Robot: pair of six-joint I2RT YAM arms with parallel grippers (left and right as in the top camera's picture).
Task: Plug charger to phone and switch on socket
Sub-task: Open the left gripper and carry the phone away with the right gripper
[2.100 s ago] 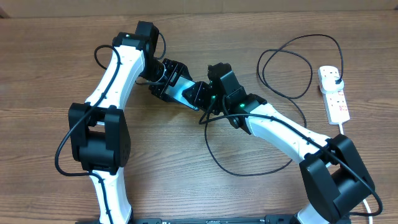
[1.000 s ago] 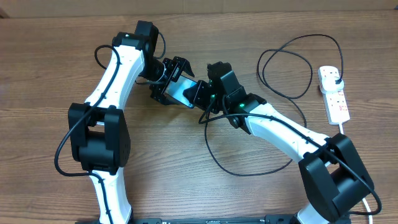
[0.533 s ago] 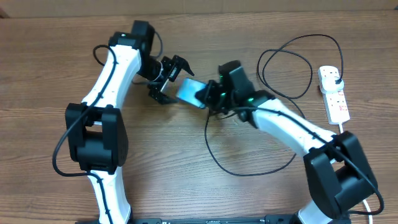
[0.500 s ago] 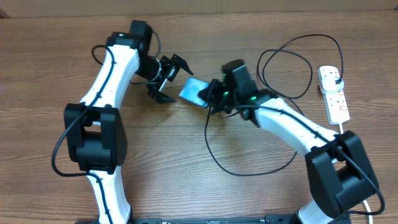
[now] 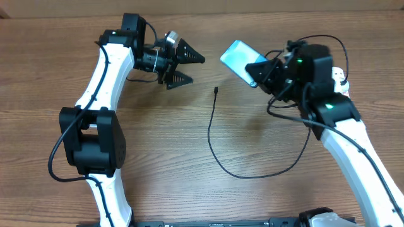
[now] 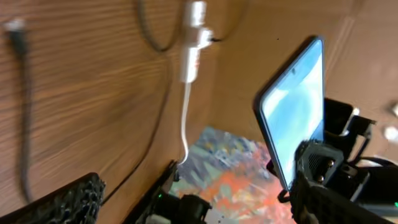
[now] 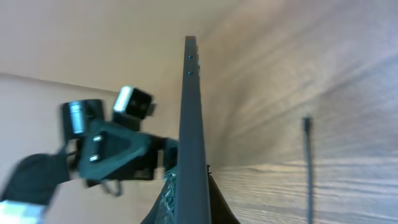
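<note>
My left gripper is going to reach the phone and grab its long side near the phone's loose end [image 5: 231, 57] [image 6: 278, 101], so the phone's opposite end stays free for plugging in the charger.
My right gripper [image 5: 260, 70] is shut on the phone [image 5: 240, 58] and holds it tilted in the air, above the table at the right. The right wrist view shows the phone edge-on [image 7: 191, 118] between my fingers [image 7: 193, 202]. My left gripper [image 5: 187, 69] is open and empty, a hand's width left of the phone, pointing at it. In the left wrist view the phone's light screen [image 6: 297, 115] stands upright ahead. The charger's black tip [image 5: 216, 91] lies loose on the table between the arms; its cable [image 5: 252, 176] loops down and right. The socket [image 5: 341, 82] is mostly hidden behind my right arm.
The socket and its white cord also show in the left wrist view [image 6: 193, 34], far across the wooden table [image 5: 151, 145]. The charger's tip shows at the top left of that view [image 6: 15, 26] and in the right wrist view [image 7: 306, 124].
My left gripper let go of the phone and drew back up and left. My right gripper lifted the phone and carried it right. The charger tip now lies loose on the table.
</note>
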